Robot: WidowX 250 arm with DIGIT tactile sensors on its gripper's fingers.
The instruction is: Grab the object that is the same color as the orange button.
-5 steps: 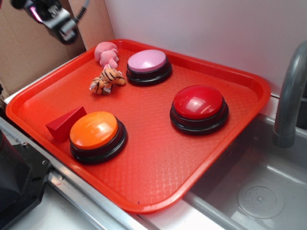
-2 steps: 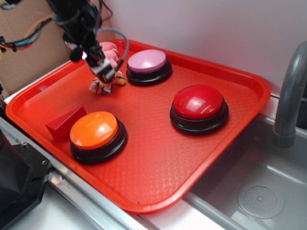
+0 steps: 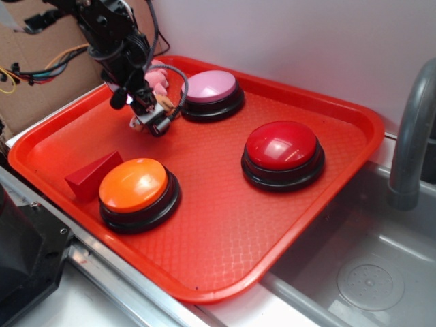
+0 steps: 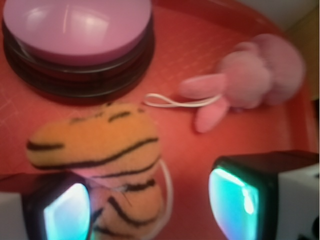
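My gripper closes on the tiger now, since my fingers stand on either side of the tiger's striped lower body (image 4: pixel 131 202) in the wrist view.
The object, a small orange plush tiger (image 4: pixel 100 145) with black stripes, lies on the red tray (image 3: pixel 225 238) at the back left, in front of the pink-domed button. My gripper (image 3: pixel 151 121) is down over it and open. In the wrist view the tiger's lower part lies between my fingertips, close to the left pad (image 4: pixel 67 212), with a gap to the right pad (image 4: pixel 235 200); the gripper (image 4: pixel 150 205) holds nothing. In the exterior view the arm hides most of the tiger. The orange button (image 3: pixel 133 184), glossy on a black base, stands at the tray's front left.
A pink plush toy (image 4: pixel 250 80) lies just behind the tiger near the tray's back rim. A pink-domed button (image 3: pixel 210 87) and a red-domed button (image 3: pixel 282 146) stand on the tray. A red wedge block (image 3: pixel 94 176) sits left of the orange button. Sink (image 3: pixel 371 272) and faucet (image 3: pixel 412 136) are at the right.
The gripper came in from the upper left and dropped low over the tiger, now straddling it. The tiger and the other things have not moved.
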